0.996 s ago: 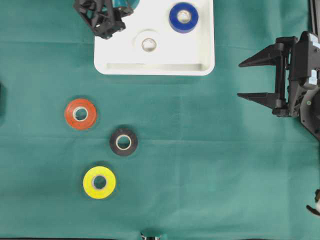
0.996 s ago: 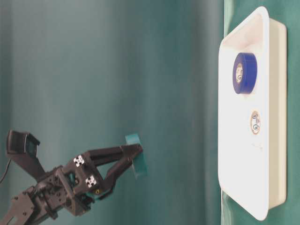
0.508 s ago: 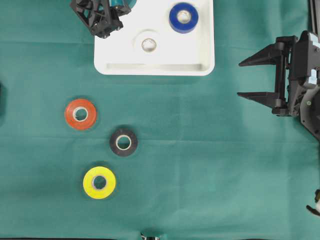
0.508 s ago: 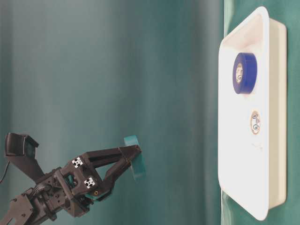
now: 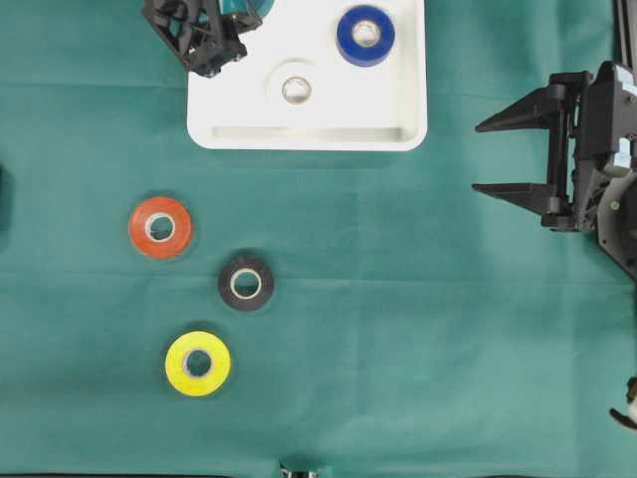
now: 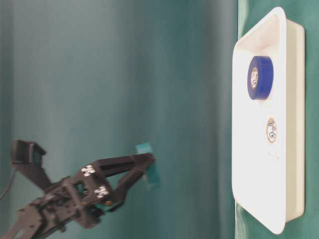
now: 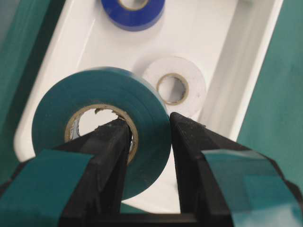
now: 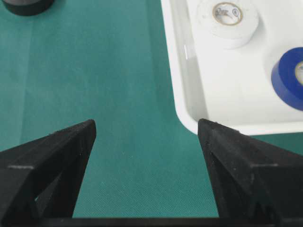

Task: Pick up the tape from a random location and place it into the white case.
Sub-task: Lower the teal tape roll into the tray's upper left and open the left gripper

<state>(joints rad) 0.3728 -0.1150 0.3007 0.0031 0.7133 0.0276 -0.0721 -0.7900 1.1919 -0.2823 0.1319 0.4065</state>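
Note:
The teal tape roll in my left gripper goes farther down into the white case next. It hangs above the bottom of the case and would drop if I opened now.
My left gripper (image 7: 149, 127) is shut on a teal tape roll (image 7: 85, 90), one finger through its core and one outside. It holds the roll in the air above the left end of the white case (image 7: 208, 28). In the overhead view this gripper (image 5: 239, 12) is at the top edge, over the case's (image 5: 309, 134) left corner. A blue tape (image 5: 364, 35) and a white tape (image 5: 296, 90) lie in the case. My right gripper (image 5: 483, 157) is open and empty to the right of the case.
An orange tape (image 5: 159, 226), a black tape (image 5: 246, 283) and a yellow tape (image 5: 197, 363) lie on the green cloth at the left, below the case. The right arm's body fills the right edge.
My left gripper with the teal tape has shifted only slightly and stays over the case's corner. The right arm has not moved.

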